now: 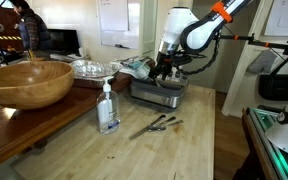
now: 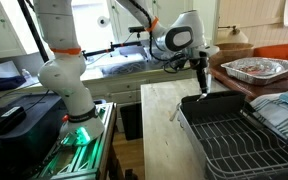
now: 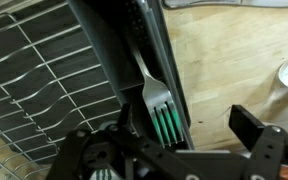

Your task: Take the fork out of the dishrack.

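Note:
I should close my gripper on the fork's teeth now. They lie between my open fingers, with the fork's handle reaching away along the dishrack's rim, so my fingers would hold them.
The fork (image 3: 152,92) is a silvery metal fork. In the wrist view it lies along the dark rim of the steel dishrack (image 3: 44,70), tines toward the camera and tinted green. My gripper (image 3: 187,125) is open just above the rack's edge. The tines sit between its two dark fingers, closer to the left one, and no finger touches them that I can see. In both exterior views the gripper (image 1: 164,72) (image 2: 202,86) hangs over a corner of the dishrack (image 1: 160,95) (image 2: 224,135). The fork itself shows in the second, its silvery end sticking up out of the rack's dark caddy by the gripper's fingers.
A clear soap bottle (image 1: 108,108) stands on the wooden counter in front of the rack. Loose utensils (image 1: 154,125) lie beside it. A big wooden bowl (image 1: 26,82) sits on a side table. A foil tray (image 2: 254,68) lies behind the rack.

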Controlling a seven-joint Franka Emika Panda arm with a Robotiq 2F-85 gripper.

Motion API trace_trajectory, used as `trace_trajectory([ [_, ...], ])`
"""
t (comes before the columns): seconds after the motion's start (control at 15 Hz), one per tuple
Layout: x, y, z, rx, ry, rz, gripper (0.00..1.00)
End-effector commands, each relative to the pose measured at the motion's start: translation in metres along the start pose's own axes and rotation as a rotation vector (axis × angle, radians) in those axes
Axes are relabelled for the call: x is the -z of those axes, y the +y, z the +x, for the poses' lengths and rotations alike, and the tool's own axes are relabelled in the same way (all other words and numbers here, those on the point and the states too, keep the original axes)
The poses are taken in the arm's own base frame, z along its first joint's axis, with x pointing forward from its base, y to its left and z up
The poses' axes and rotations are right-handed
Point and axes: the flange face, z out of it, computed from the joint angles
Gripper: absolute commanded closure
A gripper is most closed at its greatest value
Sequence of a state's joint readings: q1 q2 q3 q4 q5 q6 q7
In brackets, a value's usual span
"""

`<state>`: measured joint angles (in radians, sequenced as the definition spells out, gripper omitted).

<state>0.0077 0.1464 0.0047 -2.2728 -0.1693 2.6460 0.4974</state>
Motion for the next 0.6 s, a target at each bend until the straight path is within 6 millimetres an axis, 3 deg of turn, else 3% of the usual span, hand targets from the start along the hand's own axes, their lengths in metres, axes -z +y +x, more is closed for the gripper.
trace_trajectory([
  [0.0, -0.0108, -0.0051, 0.0045, -0.022, 0.008, 0.009, 0.27],
  [0.53, -0.0136, -0.0052, 0.0074, -0.019, 0.012, 0.005, 0.89],
])
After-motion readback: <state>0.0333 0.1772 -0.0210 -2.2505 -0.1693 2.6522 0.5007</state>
